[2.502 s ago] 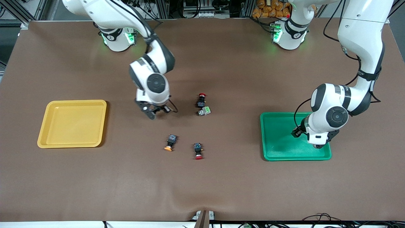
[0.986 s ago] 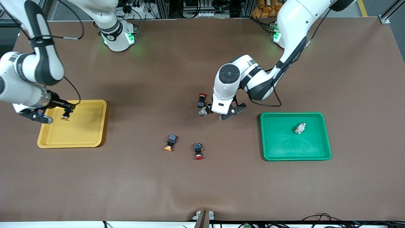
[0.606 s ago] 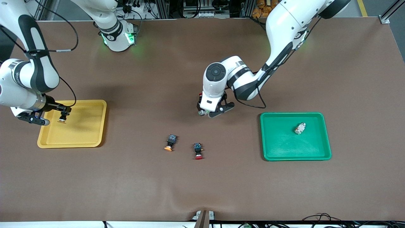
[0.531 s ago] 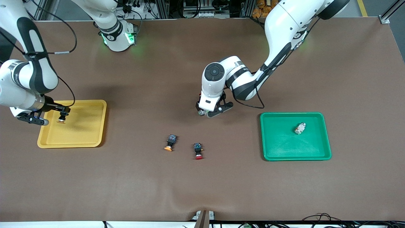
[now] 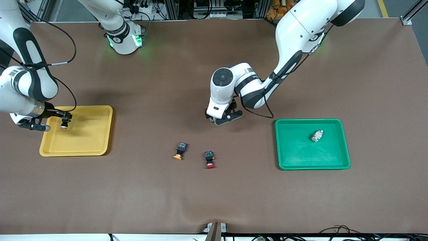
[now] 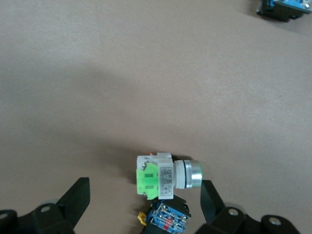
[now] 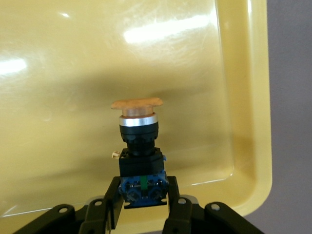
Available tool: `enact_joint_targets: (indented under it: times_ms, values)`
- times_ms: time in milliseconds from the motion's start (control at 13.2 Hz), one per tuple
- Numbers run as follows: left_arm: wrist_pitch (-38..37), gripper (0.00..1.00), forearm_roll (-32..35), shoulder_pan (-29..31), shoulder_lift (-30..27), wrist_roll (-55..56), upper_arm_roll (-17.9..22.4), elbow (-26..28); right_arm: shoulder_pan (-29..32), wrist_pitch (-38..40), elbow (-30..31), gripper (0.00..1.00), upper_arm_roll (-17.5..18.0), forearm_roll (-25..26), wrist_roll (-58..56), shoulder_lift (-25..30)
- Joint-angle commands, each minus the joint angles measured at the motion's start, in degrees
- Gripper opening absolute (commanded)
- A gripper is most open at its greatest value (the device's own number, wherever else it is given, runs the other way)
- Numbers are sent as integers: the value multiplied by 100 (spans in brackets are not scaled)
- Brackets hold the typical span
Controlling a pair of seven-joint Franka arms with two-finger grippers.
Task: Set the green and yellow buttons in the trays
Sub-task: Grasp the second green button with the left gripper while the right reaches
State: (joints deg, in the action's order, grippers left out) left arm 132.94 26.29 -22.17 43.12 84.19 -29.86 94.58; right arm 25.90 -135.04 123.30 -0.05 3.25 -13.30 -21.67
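Observation:
I need to lower my left gripper before it closes on the button. My fingertips are above the green button (image 6: 165,177) and its shadow.
My left gripper (image 5: 219,118) is open and low over the table's middle. In the left wrist view it (image 6: 145,186) straddles a whitish button with a pale green cap (image 6: 163,176), which lies on its side between the fingers. My right gripper (image 5: 63,124) is shut on a black button with an orange-yellow cap (image 7: 139,141) and holds it cap down over the yellow tray (image 5: 53,149). The tray floor (image 7: 73,73) fills the right wrist view. A second green button (image 5: 316,135) lies in the green tray (image 5: 312,166). A second yellow button (image 5: 180,150) lies on the table.
A black red-capped switch (image 6: 165,220) lies touching the green button between the left fingers. Another red-capped switch (image 5: 209,159) lies beside the loose yellow button, nearer the front camera. The brown mat (image 5: 214,201) covers the table.
My left gripper has moved from the green tray to over the green button at the middle. My right gripper has carried the yellow button over the yellow tray and lowered it.

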Motion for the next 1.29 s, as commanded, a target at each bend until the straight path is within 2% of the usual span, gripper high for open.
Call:
enact_joint_targets:
  times_ms: [0, 76, 152, 227, 303, 455, 531, 682, 834, 1061, 1213]
  values:
    - [119, 100, 244, -164, 328, 124, 42, -308, 161, -14, -69, 20, 146, -166, -191, -100]
    - [127, 100, 245, -209, 372, 133, 51, -318, 161, -14, -69, 29, 146, -158, -191, -100]
    - [127, 100, 262, -235, 399, 133, 129, -344, 144, 13, -78, 54, 146, -166, -182, -100]
    - [136, 100, 262, -288, 417, 141, 165, -353, 109, 39, -78, 56, 146, -166, -173, -92]
    - [136, 100, 262, -340, 434, 141, 208, -353, 117, 48, -78, 63, 146, -166, -164, -91]
    - [188, 100, 262, -350, 487, 124, 288, -388, 108, 83, -104, 64, 154, -166, -138, -65]
    - [215, 100, 262, -350, 522, 133, 288, -423, 74, 353, -191, 64, 163, -166, -129, -30]
    - [215, 100, 262, -358, 540, 176, 288, -476, -14, 1509, -883, 64, 163, -210, -111, -12]
    - [215, 100, 262, -358, 566, 177, 288, -476, -155, 2225, -1351, 64, 163, -245, -85, 66]
    - [215, 100, 254, -437, 689, 186, 297, -537, -532, 2421, -1475, 64, 172, -350, 405, 304]
    - [215, 100, 262, -481, 733, 185, 306, -546, -927, 2473, -1572, 67, 163, -763, 730, 313]
